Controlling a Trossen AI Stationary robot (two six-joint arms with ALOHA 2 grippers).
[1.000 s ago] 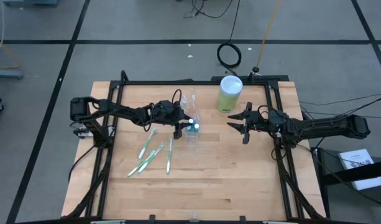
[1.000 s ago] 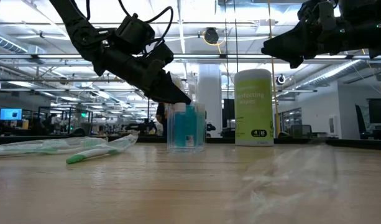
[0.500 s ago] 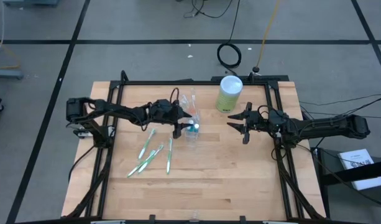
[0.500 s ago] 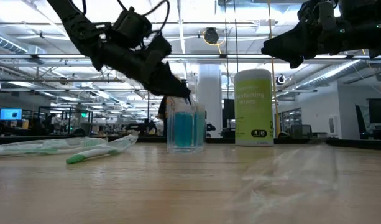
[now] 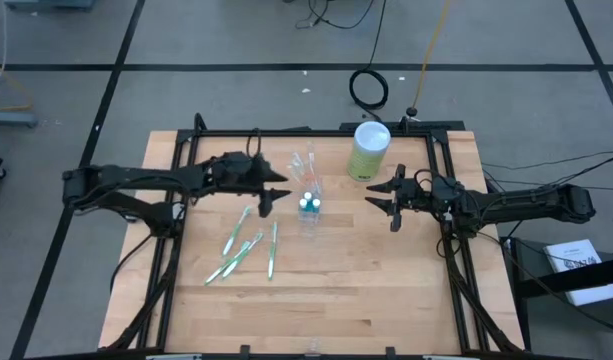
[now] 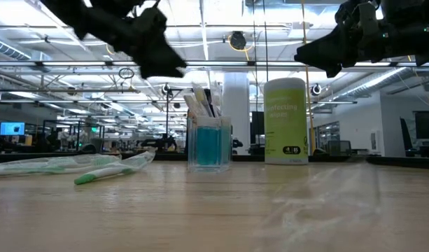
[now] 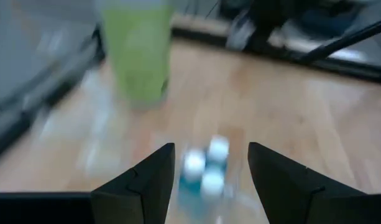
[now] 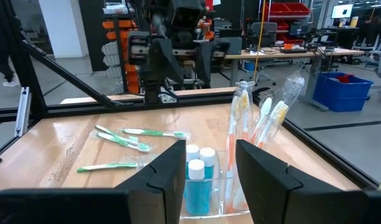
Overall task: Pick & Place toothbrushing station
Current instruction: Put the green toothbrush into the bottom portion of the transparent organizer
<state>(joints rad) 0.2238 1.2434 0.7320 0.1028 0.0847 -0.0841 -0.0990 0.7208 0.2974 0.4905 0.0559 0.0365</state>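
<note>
I will grab the green-white toothbrush next with my left gripper, by its neck below the bristles. Then I can stand it in the small clear cup (image 5: 308,207) (image 7: 206,177).
A small clear cup (image 5: 308,207) stands near the table's middle, holding blue tubes with white caps (image 8: 198,163). Orange-white toothbrushes in clear wrappers (image 8: 241,132) stand in it, leaning toward the far edge. Several green-white toothbrushes (image 5: 246,243) lie flat on the wood, left of and nearer than the cup. My left gripper (image 5: 277,196) hovers open and empty above the table, left of the cup, pointing at it. My right gripper (image 5: 390,205) hangs open and empty to the right of the cup, well above the table.
A lime-green canister with a white lid (image 5: 369,150) stands at the far edge, right of the cup. A black frame (image 5: 441,180) borders the table. Bare wood lies in the near half, in front of the cup.
My left gripper has risen from the cup's rim and drawn back toward the table's left edge. The white-capped tube seen at its fingertips now stands down in the cup with the others. The cup has stayed where it was.
</note>
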